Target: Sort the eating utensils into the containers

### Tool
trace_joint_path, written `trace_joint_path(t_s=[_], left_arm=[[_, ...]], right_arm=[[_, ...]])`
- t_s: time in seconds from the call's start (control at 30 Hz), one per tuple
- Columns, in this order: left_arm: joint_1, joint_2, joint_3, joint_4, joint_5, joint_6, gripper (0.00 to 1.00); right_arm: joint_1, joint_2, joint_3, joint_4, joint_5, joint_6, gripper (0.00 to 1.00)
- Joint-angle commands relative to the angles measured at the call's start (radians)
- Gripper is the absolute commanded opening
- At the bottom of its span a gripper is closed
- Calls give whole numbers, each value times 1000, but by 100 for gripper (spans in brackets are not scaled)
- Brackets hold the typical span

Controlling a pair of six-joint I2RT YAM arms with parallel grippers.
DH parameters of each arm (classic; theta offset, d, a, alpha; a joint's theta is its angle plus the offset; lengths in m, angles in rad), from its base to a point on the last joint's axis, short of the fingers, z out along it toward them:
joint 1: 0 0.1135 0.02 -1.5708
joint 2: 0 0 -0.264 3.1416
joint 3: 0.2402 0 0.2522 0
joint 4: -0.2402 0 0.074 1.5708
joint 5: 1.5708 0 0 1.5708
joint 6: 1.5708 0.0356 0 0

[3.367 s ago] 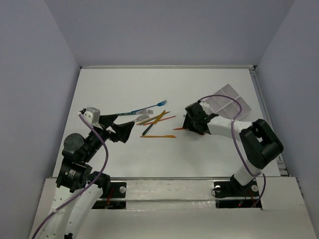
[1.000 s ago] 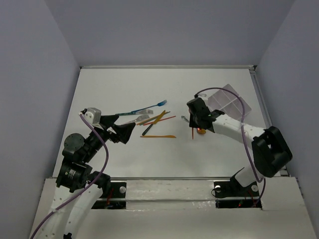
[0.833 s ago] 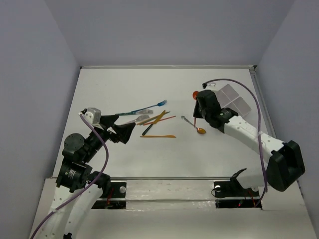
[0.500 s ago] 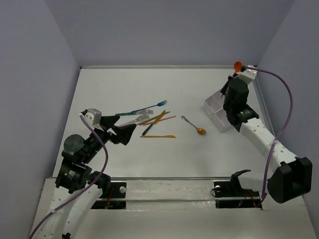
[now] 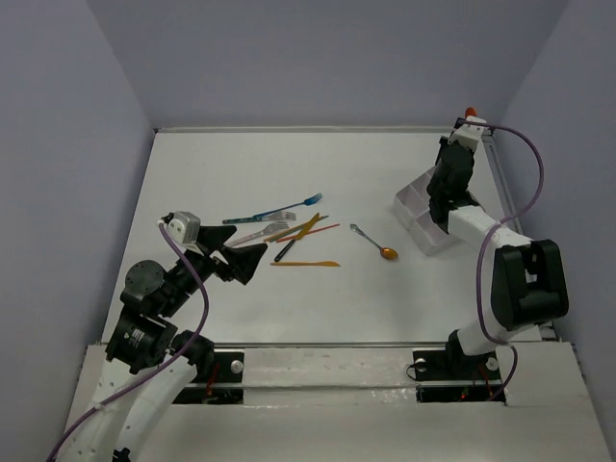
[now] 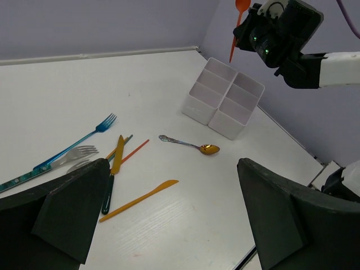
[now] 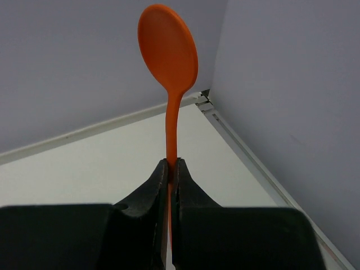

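Observation:
The orange spoon [image 5: 470, 113] hangs too high above the white divided container to let go yet, so my right gripper should keep hold of it for now. It needs to lower about 6 cm and move about 2 cm outward first, then release the spoon.
My right gripper [image 7: 170, 166] is shut on the stem of an orange spoon [image 7: 169, 50], which stands bowl-up. From above, this gripper [image 5: 469, 127] hangs at the far right, just beyond the white divided container [image 5: 412, 207], with the orange spoon [image 5: 470, 113] poking out. The left wrist view shows the spoon [image 6: 241, 7] high above the container [image 6: 197, 107]. My left gripper [image 5: 241, 258] is open and empty, high above the pile: blue fork [image 5: 274, 213], grey forks [image 5: 265, 231], yellow-orange knife [image 5: 305, 264], and a gold-bowled metal spoon [image 5: 375, 243] lying alone.
A dark-handled utensil [image 6: 108, 194], a yellow one [image 6: 118, 154] and a thin red one [image 6: 135, 151] lie crossed in the pile. Grey walls close in on the left, back and right. A metal rail [image 5: 496, 164] runs along the table's right edge.
The right arm lifted the orange spoon from near the pile and swung it to the far right corner, beyond the container. The left gripper shifted slightly and stayed open.

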State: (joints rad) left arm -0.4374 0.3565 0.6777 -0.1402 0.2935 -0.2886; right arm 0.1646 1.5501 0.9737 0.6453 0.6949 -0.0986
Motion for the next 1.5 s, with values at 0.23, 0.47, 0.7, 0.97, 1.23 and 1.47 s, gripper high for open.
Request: trace_joint_path(t_s=[0.23, 0.47, 0.7, 0.97, 1.23, 1.47], left_arm=[[-15, -2, -1, 22, -16, 9, 99], [-15, 1, -1, 22, -16, 9, 99], [-15, -1, -1, 24, -13, 9, 99], [-15, -1, -3, 25, -11, 9, 99], [-15, -4, -4, 28, -8, 9, 99], [-6, -1, -4, 30, -1, 8, 99]], right_arm=[[-4, 97, 3, 172, -21, -72, 0], [-4, 151, 6, 188, -23, -107, 0], [-4, 162, -16, 154, -32, -78, 4], [-4, 127, -26, 76, -48, -10, 49], [-4, -21, -9, -130, -109, 80, 72], [173, -228, 19, -629, -190, 338, 72]])
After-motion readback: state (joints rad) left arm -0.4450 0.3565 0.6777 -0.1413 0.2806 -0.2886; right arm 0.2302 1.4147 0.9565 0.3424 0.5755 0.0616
